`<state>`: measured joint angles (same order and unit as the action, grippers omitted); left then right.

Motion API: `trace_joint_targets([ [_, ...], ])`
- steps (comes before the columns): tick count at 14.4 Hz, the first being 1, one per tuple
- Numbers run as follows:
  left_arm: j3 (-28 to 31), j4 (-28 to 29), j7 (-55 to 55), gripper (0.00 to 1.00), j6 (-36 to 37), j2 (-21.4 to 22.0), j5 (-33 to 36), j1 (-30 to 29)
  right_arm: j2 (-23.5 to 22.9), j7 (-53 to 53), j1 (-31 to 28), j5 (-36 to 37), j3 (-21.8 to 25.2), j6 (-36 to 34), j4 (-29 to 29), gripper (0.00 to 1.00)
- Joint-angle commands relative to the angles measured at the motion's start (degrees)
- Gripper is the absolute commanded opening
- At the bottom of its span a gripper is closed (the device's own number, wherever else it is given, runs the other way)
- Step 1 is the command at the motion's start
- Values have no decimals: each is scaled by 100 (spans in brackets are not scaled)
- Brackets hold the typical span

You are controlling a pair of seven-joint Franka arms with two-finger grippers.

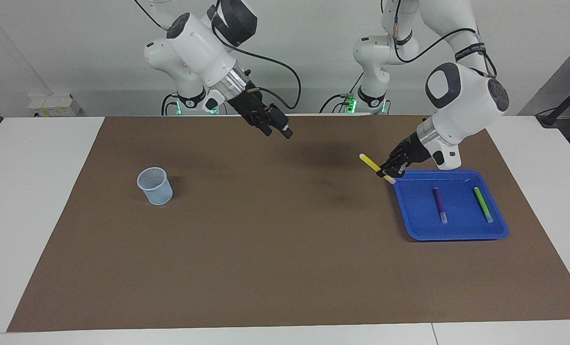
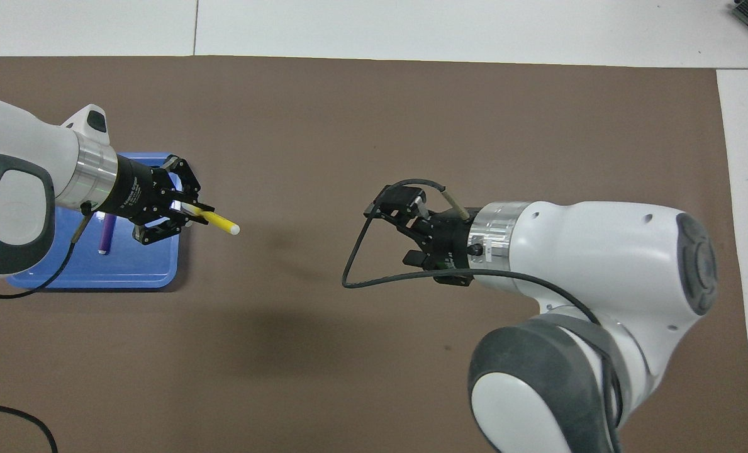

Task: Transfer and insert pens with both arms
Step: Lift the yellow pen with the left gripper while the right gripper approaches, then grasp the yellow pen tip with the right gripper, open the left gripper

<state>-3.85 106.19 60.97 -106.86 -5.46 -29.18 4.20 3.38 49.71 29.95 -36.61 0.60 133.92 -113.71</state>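
The yellow pen has its back held by my left gripper's fingers, so my right gripper next needs to grab its protruding yellow end (image 2: 224, 223) to transfer the pen.
My left gripper (image 1: 388, 171) (image 2: 188, 209) is shut on the yellow pen (image 1: 372, 164) (image 2: 217, 221), holding it in the air over the blue tray's (image 1: 457, 230) (image 2: 128, 274) edge toward the table's middle. The pen points at the right gripper, pale tip leading. The purple pen (image 1: 439, 203) (image 2: 105, 231) and the green pen (image 1: 482, 203) lie in the tray. My right gripper (image 1: 278, 129) (image 2: 405, 220) hangs open over the mat's middle, empty, aimed toward the held pen.
A pale blue mesh cup (image 1: 155, 185) stands on the brown mat (image 1: 265, 249) toward the right arm's end; the right arm hides it in the overhead view. Two small arm bases with green lights stand at the table's robot edge.
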Motion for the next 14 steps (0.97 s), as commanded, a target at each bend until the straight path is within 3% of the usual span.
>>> trace_joint_targets([
  [1, 78, 472, 476, 0, 60, 405, -595, 37, -249, -5, 457, -135, 27, 737, -73, 100],
  [7, 78, 1273, 538, 0, -1, 879, -1467, 239, -890, 21, 1328, -285, 27, 1916, 147, 100],
  [14, 78, 1457, 1127, 0, 8, 1108, -1678, 265, -1129, 12, 1355, -285, 19, 1997, 455, 100],
])
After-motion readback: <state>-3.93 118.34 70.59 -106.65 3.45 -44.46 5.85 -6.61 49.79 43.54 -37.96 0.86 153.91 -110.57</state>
